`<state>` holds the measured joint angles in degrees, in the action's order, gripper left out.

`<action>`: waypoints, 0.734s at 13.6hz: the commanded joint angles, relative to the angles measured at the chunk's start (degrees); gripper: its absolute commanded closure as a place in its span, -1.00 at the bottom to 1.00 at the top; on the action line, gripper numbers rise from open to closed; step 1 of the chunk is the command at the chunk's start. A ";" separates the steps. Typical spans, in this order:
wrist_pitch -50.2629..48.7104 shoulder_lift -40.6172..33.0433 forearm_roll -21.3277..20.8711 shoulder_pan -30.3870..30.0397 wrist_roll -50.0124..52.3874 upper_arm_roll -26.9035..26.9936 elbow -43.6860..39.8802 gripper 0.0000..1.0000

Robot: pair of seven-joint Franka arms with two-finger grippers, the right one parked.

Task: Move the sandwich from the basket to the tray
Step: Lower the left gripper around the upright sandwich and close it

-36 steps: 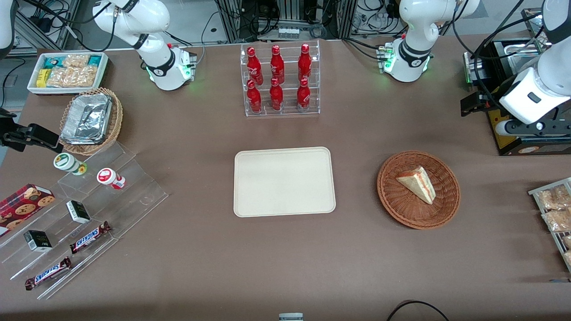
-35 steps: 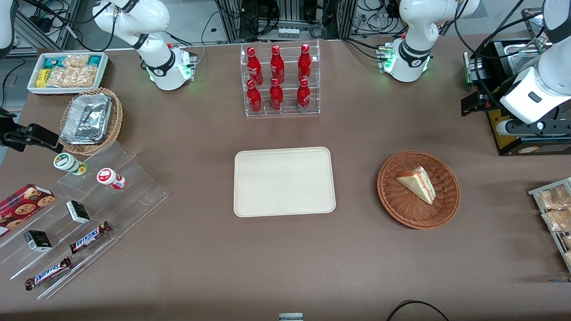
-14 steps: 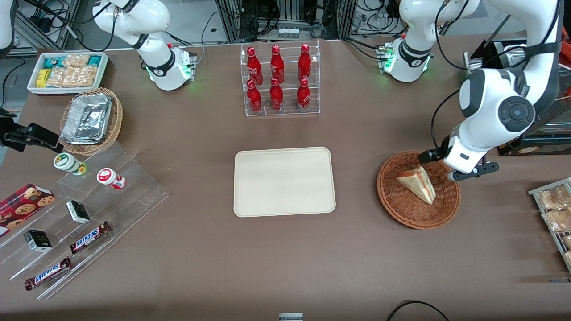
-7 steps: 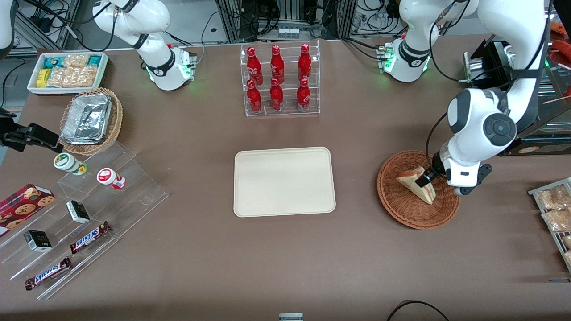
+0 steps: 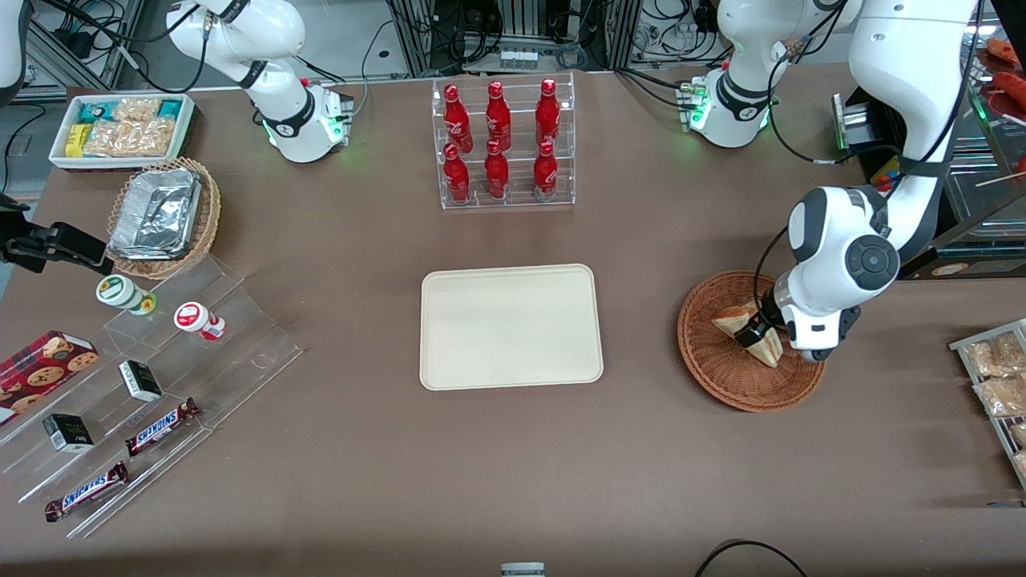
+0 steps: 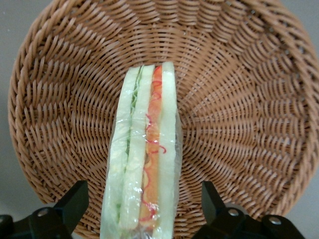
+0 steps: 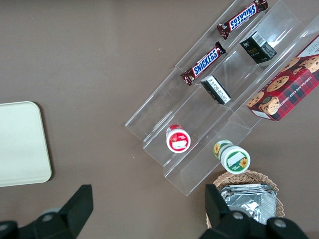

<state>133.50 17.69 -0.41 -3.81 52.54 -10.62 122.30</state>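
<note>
The wrapped sandwich needs to go on the cream tray. My gripper should grab the sandwich by its narrow end [image 6: 135,219] next.
The sandwich [image 5: 733,324], a plastic-wrapped wedge of white bread with red and green filling, lies in the reddish-brown wicker basket [image 5: 721,373] toward the working arm's end of the table. In the left wrist view the sandwich [image 6: 144,154] lies on the basket's weave [image 6: 239,114] between my two fingers [image 6: 75,201], one on each side with a gap to each. My gripper [image 5: 763,336] is low over the sandwich, open, not touching it. The cream tray [image 5: 510,326] lies bare at mid-table, beside the basket.
A clear rack of red bottles [image 5: 501,144] stands farther from the camera than the tray. A wire rack of snack bags [image 5: 998,385] sits at the working arm's table edge. A clear stepped shelf with snacks [image 5: 160,377] and a tan foil basket [image 5: 164,216] lie toward the parked arm's end.
My arm swung in from the table's edge and came down over the basket. The gripper now straddles the sandwich. The sandwich and basket have not moved.
</note>
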 commanded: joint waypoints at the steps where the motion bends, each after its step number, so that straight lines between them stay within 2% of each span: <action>1: 1.15 -0.20 -0.90 0.21 1.60 0.07 1.36 -0.80; 2: 0.89 -0.55 -0.99 0.21 2.21 0.16 1.36 0.26; 3: 0.54 -0.98 -0.99 0.03 2.22 0.16 1.36 0.99; 7: -3.75 -2.48 -1.34 0.03 1.78 0.25 -1.18 1.00; 10: -12.62 -3.09 -4.67 0.99 1.17 -0.36 -6.45 1.00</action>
<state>126.40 16.02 -2.69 -3.81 52.96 -10.62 119.04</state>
